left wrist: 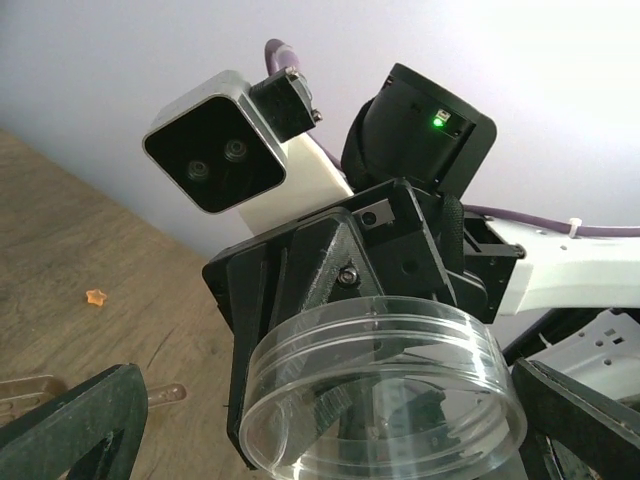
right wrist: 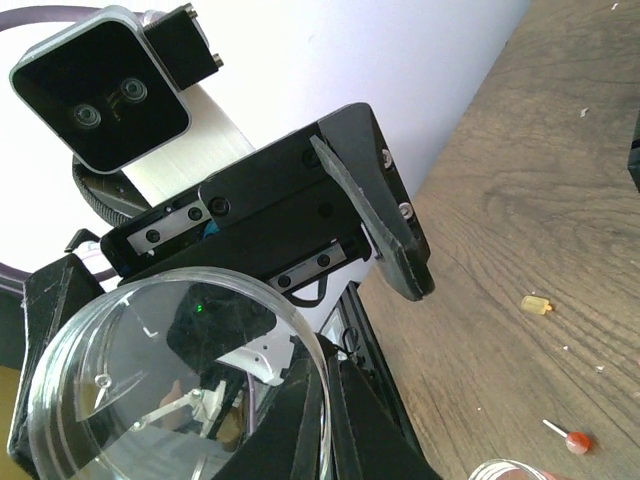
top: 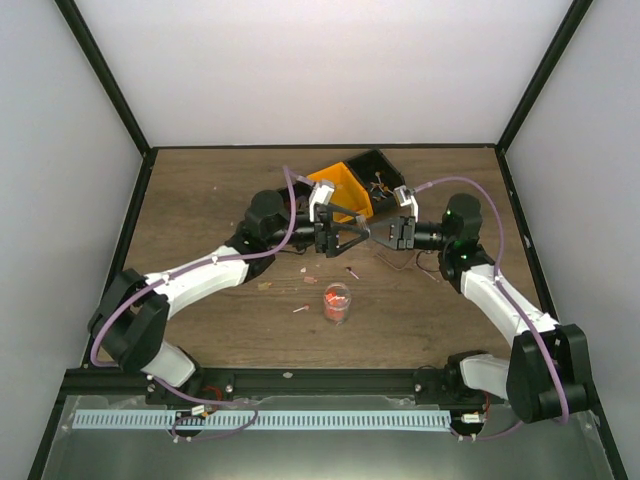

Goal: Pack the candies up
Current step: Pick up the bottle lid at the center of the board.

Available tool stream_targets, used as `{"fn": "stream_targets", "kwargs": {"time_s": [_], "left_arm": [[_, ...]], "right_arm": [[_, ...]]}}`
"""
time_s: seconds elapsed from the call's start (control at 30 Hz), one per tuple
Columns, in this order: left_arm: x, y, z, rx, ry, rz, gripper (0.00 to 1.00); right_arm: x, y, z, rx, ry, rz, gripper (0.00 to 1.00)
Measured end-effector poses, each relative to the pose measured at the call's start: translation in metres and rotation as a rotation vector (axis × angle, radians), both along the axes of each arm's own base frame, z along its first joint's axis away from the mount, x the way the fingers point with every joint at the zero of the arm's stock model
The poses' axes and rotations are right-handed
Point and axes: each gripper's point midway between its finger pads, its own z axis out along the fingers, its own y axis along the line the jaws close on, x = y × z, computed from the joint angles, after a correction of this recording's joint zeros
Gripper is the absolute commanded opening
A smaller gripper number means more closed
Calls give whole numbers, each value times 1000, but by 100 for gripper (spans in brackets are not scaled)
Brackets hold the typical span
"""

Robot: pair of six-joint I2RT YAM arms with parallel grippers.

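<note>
The lid lies between my fingers, toward the right in the wrist view, so it is time for my left gripper to close, which would catch it unevenly.
A small clear cup (top: 337, 302) holding red and orange candies stands on the table's near middle; its rim (right wrist: 510, 470) shows in the right wrist view. Loose candies (top: 353, 272) lie scattered around it, among them a red one (right wrist: 575, 441) and a yellow one (right wrist: 537, 305). Above the table my right gripper (top: 388, 234) (right wrist: 335, 375) is shut on the rim of a clear round lid (right wrist: 150, 390) (left wrist: 385, 390). My left gripper (top: 352, 238) (left wrist: 320, 400) faces it, open, with its fingers (left wrist: 70, 425) on either side of the lid and not touching it.
An orange bin (top: 345, 190) and a black bin (top: 378, 170) sit at the back middle, just behind the two grippers. An orange scrap (left wrist: 96, 297) lies on the wood at the left. Grey walls close the table on three sides.
</note>
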Motion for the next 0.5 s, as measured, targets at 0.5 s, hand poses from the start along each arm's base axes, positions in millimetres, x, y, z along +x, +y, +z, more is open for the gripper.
{"fn": "stream_targets", "kwargs": {"time_s": [0.5], "left_arm": [[5, -6, -12, 16, 54, 18, 83]], "right_arm": [[15, -2, -7, -31, 27, -77, 2]]}}
